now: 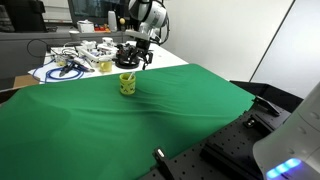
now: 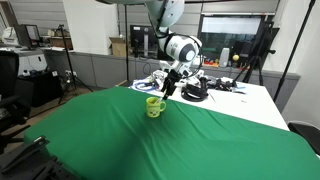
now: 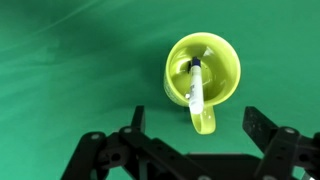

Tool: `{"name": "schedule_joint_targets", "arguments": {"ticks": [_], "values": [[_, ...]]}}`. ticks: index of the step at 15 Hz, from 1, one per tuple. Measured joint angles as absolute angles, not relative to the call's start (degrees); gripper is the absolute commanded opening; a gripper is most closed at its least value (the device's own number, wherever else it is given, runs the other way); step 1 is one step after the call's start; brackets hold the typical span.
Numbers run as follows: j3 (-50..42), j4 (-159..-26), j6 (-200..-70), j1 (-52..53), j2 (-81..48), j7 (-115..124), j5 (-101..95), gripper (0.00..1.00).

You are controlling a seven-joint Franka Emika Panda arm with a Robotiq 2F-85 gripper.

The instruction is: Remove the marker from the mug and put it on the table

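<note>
It isn't time to close yet: the marker has its pale upper end (image 1: 133, 72) (image 3: 196, 102) below my fingers. My gripper should go down to the marker first and then close on the marker.
The yellow-green mug (image 3: 203, 70) stands upright on the green cloth table (image 3: 70, 70), seen from above in the wrist view, its handle pointing toward the gripper. The marker (image 3: 194, 85) leans inside the mug, its end resting on the rim near the handle; it looks pale with a dark tip here. My gripper (image 3: 198, 128) is open and empty, its two fingers spread on either side of the handle, above the mug. In both exterior views the gripper (image 1: 131, 62) (image 2: 166, 90) hovers just over the mug (image 1: 127, 84) (image 2: 154, 106).
A white table with cables and tools (image 1: 75, 60) (image 2: 215, 90) stands behind the green cloth. The cloth's front edge drops off near a black breadboard with mounts (image 1: 190, 160). Office equipment stands beside the table (image 2: 25, 75).
</note>
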State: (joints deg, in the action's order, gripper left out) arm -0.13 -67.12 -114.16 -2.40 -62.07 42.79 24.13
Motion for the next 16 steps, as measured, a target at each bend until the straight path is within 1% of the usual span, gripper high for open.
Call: {"name": "schedule_joint_targets", "arguments": {"ticks": [2, 3, 4, 5, 6, 8, 13, 14, 15, 16], "values": [[0.3, -67.3, -115.3, -2.4, -62.6, 42.8, 24.5, 1.00], [0.4, -67.4, -115.7, -2.4, -62.8, 42.8, 24.7, 0.75], [0.5, -67.5, -116.2, -2.3, -63.0, 42.8, 24.8, 0.74], [0.5, -67.7, -116.5, -2.3, -63.1, 42.8, 24.8, 0.68], [0.6, -67.8, -116.8, -2.2, -63.1, 42.8, 24.8, 0.60], [0.8, -68.2, -117.5, -2.2, -63.1, 42.8, 24.8, 0.45], [1.0, -69.0, -118.8, -2.2, -63.1, 42.8, 24.8, 0.12], [1.0, -69.0, -119.0, -2.2, -63.1, 42.8, 24.8, 0.05], [1.0, -69.0, -119.1, -2.2, -63.1, 42.8, 24.8, 0.01], [1.0, -69.0, -119.1, -2.2, -63.1, 42.8, 24.8, 0.01]]}}
